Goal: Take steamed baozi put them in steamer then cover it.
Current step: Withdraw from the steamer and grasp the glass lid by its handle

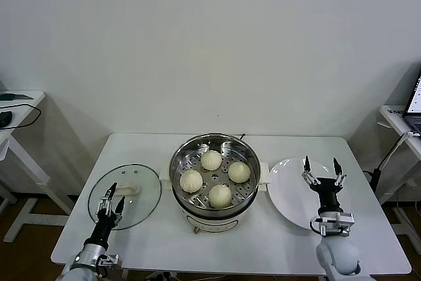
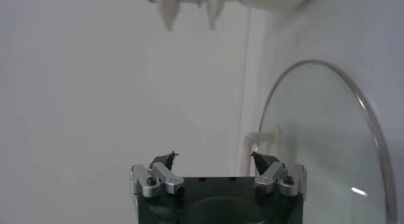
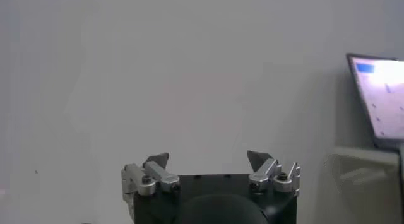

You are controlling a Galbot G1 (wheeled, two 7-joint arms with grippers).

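The glass lid needs to cover the steamer full of baozi, so my left gripper should next hold the lid by its cream handle.
Several cream-white baozi lie on the perforated tray inside the shiny steel steamer at the table's middle. Left of it the clear glass lid rests flat on the table, its cream handle up. My left gripper stands open over the lid, just left of its handle, holding nothing; in the left wrist view the left gripper has the lid beside it. My right gripper stands open above the white plate, empty; the right wrist view shows the right gripper facing a bare wall.
The white table carries the lid, the steamer and the plate. A side desk stands at the far left, and another desk with a laptop at the far right.
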